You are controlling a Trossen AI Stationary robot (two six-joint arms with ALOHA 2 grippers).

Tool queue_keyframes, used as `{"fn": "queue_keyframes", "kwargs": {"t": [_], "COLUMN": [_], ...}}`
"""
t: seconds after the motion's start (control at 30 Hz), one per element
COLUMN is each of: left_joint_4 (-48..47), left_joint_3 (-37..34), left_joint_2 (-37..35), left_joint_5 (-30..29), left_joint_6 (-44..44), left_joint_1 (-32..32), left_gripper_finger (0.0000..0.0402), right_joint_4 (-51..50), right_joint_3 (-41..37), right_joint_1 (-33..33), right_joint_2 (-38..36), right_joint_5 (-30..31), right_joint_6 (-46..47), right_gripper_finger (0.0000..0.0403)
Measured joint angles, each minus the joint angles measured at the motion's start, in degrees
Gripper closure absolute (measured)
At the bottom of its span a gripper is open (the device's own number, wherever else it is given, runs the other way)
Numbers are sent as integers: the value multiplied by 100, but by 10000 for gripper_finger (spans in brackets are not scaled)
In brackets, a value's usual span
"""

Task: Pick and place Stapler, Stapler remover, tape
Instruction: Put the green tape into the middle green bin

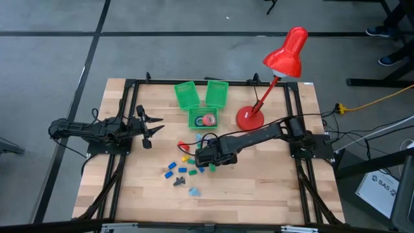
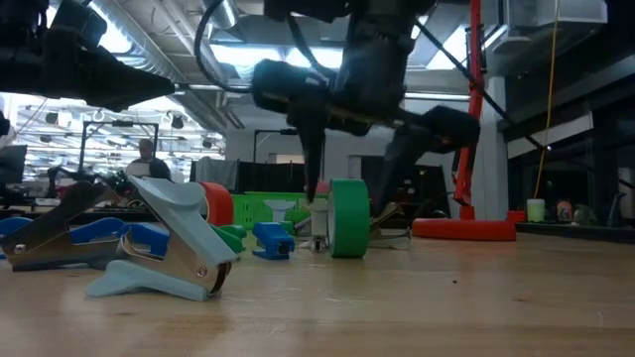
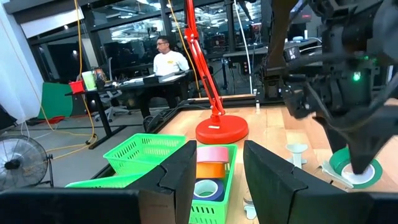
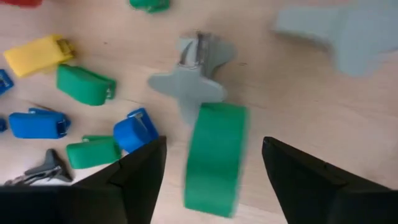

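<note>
My right gripper closes on the green tape roll next, since its fingers stand beside both flat sides of the roll and closing now would catch the roll.
A green roll of tape (image 4: pixel 214 155) stands on its edge on the table's middle. My right gripper (image 4: pixel 211 146) points down over it, open, one finger on either flat side and apart from it; the low view shows the same fingers (image 2: pixel 313 169) straddling the roll (image 2: pixel 347 218). Next to the roll lies a grey-teal staple remover (image 4: pixel 186 81); another (image 2: pixel 164 248) lies nearer the front edge. Small yellow (image 4: pixel 37 53), green (image 4: pixel 84 84) and blue (image 4: pixel 34 124) staplers lie scattered beside them. My left gripper (image 1: pixel 150 129) waits level at the table's left, open and with nothing between its fingers.
Three green baskets stand at the table's far middle; the nearest one (image 1: pixel 194 124) holds pink and orange tape rolls (image 3: pixel 212 163). A red desk lamp (image 1: pixel 250 118) stands right of them. A person sits at a desk in the room beyond.
</note>
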Motion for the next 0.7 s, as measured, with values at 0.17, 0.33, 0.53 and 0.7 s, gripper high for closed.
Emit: {"fn": "queue_keyframes", "kwargs": {"t": [0.17,0.33,0.53,0.7], "left_joint_4": [-26,6,4,4], "left_joint_3": [0,-2,-2,0], "left_joint_2": [1,0,0,0], "left_joint_5": [0,0,0,0], "left_joint_6": [2,2,2,2], "left_joint_1": [1,0,2,0], "left_gripper_finger": [274,274,274,274], "right_joint_4": [11,32,55,129], "right_joint_3": [-2,-5,-4,-4], "right_joint_1": [-132,-166,-165,-171], "right_joint_2": [109,98,98,98], "right_joint_5": [-338,-343,-345,-316], "right_joint_6": [2,3,2,3], "right_gripper_finger": [165,212,293,297]}}
